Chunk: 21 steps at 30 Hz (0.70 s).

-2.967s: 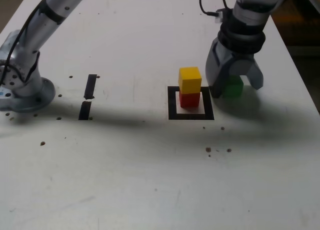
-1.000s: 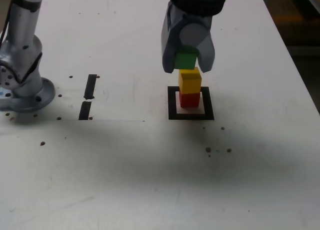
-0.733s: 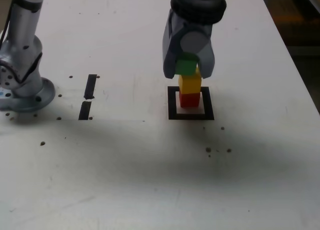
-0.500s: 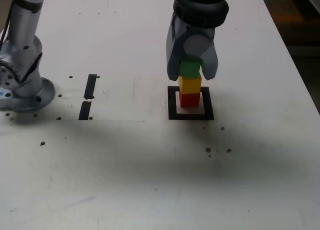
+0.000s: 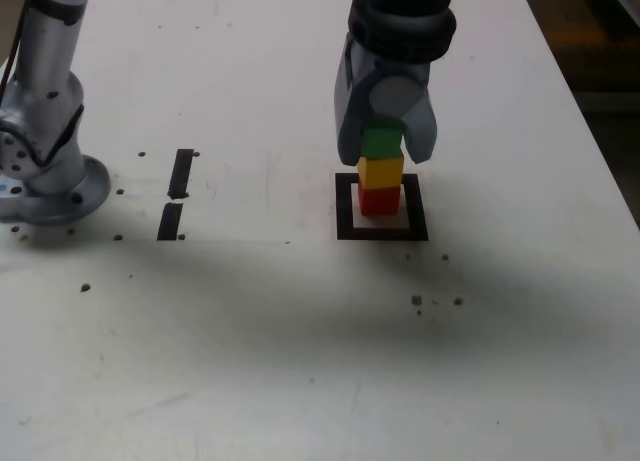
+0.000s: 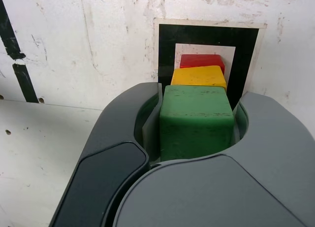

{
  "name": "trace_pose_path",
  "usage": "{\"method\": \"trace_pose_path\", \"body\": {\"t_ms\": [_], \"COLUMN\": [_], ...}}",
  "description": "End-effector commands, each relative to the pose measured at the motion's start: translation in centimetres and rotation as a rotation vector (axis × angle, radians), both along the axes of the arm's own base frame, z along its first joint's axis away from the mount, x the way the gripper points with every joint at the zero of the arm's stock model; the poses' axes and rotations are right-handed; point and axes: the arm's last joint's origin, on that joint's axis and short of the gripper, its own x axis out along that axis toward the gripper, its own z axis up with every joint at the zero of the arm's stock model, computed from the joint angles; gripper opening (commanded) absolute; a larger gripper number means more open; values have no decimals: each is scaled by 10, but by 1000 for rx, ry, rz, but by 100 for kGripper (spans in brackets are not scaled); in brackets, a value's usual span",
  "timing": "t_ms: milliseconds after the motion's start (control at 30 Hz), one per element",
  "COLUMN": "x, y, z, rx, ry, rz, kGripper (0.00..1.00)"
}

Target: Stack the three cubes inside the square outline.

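The green cube's base (image 5: 382,154) sits squarely over and on the yellow cube (image 5: 381,171), so my gripper needs to open and let go of the green cube.
The red cube (image 5: 379,200) stands inside the square outline (image 5: 345,209) with the yellow cube (image 5: 381,171) on top of it. Directly above the yellow one sits the green cube (image 5: 382,141), held between the fingers of my gripper (image 5: 385,149), which is shut on it. From the exterior view the green cube looks to rest on or just over the yellow one; I cannot tell if they touch. The wrist view shows the green cube (image 6: 196,119) gripped on both sides, with the yellow cube (image 6: 199,76), red cube (image 6: 202,61) and square outline (image 6: 165,45) beneath.
Two short black tape strips (image 5: 177,191) lie on the white table at the exterior view's left, near the arm's round grey base (image 5: 45,176). Small dark specks dot the table. The table's right edge (image 5: 590,111) runs past the stack.
My gripper carried the green cube from the table beside the outline up over the stack, then lowered it onto the top of the yellow cube during the last second.
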Motion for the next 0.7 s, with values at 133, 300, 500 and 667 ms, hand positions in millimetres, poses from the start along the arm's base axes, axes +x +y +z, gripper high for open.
{"method": "trace_pose_path", "body": {"t_ms": [133,300,500,667], "x": [-2,-4,-10,-27], "y": [0,1,1,-3], "z": [3,7,17,49], "rx": [-5,-6,-4,-4], "ry": [-11,-19,-27,-34], "rz": [-2,-3,2,-12], "kGripper": [78,98,100,100]}}
